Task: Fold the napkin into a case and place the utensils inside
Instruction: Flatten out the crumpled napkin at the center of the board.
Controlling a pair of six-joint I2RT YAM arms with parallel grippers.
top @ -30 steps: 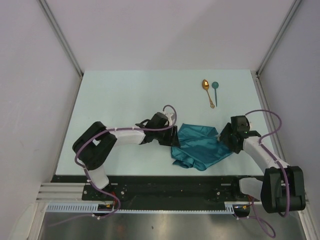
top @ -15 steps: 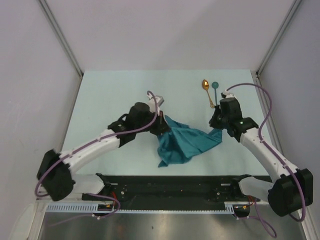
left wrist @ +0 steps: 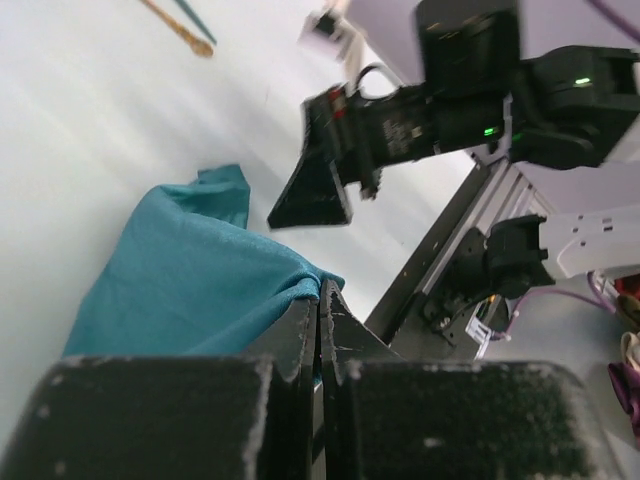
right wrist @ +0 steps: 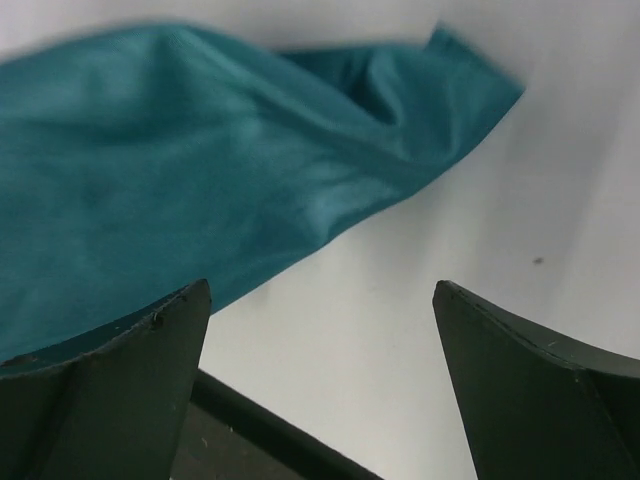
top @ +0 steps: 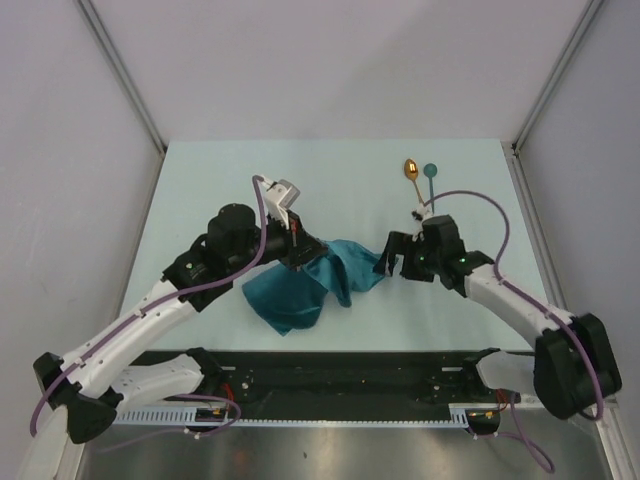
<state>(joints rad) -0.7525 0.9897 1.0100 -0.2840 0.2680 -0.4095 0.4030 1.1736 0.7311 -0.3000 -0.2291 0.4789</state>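
My right gripper grabs the napkin's loose end next, opposite the raised edge that my left gripper holds, to spread the napkin for folding.
The teal napkin (top: pixel 300 282) lies bunched in the middle of the table, one edge lifted. My left gripper (top: pixel 305 256) is shut on that raised edge; in the left wrist view the cloth (left wrist: pixel 190 280) wraps over the tips of the closed gripper (left wrist: pixel 322 292). My right gripper (top: pixel 394 265) stands open just right of the napkin's loose end, nothing between its fingers (right wrist: pixel 150 340); the cloth (right wrist: pixel 200 150) lies ahead of it. The utensils, a gold spoon (top: pixel 416 188) and a teal spoon (top: pixel 431 185), lie side by side at the back right. No case shows.
The pale table (top: pixel 220 190) is walled by white panels on three sides. A black rail (top: pixel 340 365) with the arm bases runs along the near edge. The spoon handles end close to the right arm's wrist and cable (top: pixel 470 200).
The right gripper has let go of the napkin's corner, opened, and moved left and higher. The left gripper has carried its edge leftward, and the cloth has slumped into a heap.
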